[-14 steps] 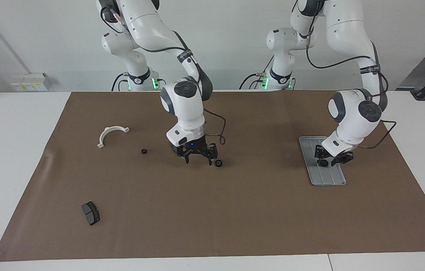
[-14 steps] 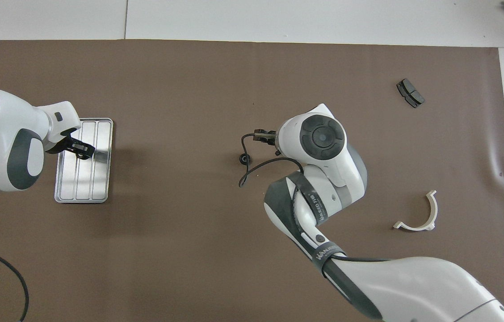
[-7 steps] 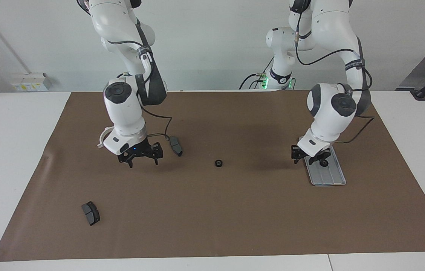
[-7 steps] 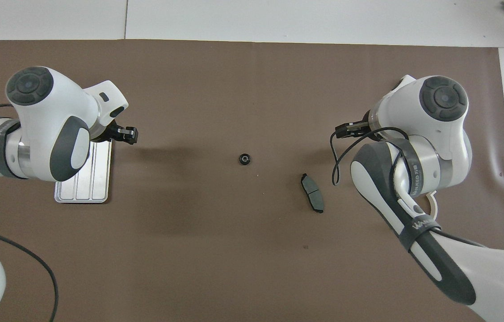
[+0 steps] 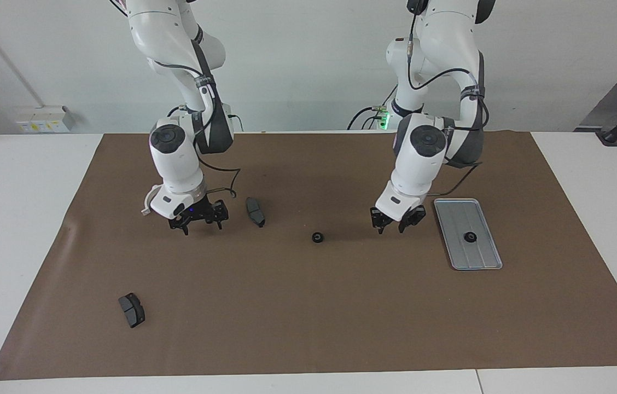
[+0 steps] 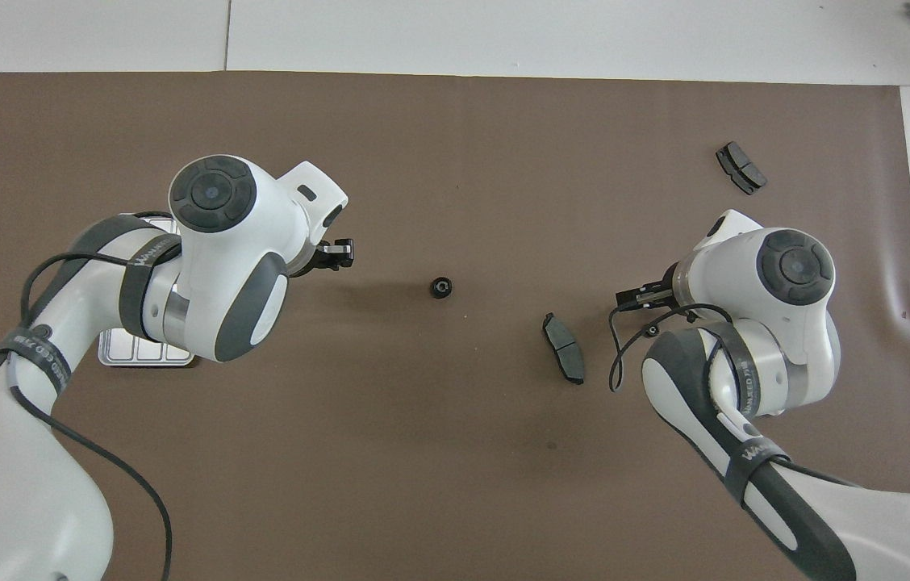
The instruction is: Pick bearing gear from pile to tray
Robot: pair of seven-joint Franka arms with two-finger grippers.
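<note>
I should move my right gripper toward the black ring gear before I close on it. The gear is on the brown mat, short of my right gripper's fingers.
One black ring gear point(image 5: 470, 237) lies in the silver grooved tray point(image 5: 483, 257) at the left arm's end. In the overhead view the tray point(image 6: 132, 355) is mostly hidden under the left arm. A second gear point(image 5: 317, 237) point(image 6: 440, 286) lies loose on the mat at mid-table. My left gripper point(image 5: 396, 220) point(image 6: 338, 254) is open and empty, over the mat between that gear and the tray. My right gripper point(image 5: 199, 219) point(image 6: 636, 297) is open, low over the mat beside a dark grey brake pad point(image 5: 255, 211) point(image 6: 565, 357). A small dark part point(image 6: 650, 330) shows just under it.
A white half-ring bracket point(image 5: 147, 203) is mostly hidden by the right hand. A second brake pad point(image 5: 132, 310) point(image 6: 740, 167) lies farther from the robots at the right arm's end. The brown mat point(image 5: 308, 317) covers the table.
My left gripper has moved off the tray toward mid-table, leaving a gear in the tray. My right gripper has moved well to the right and sits lower near the brake pad.
</note>
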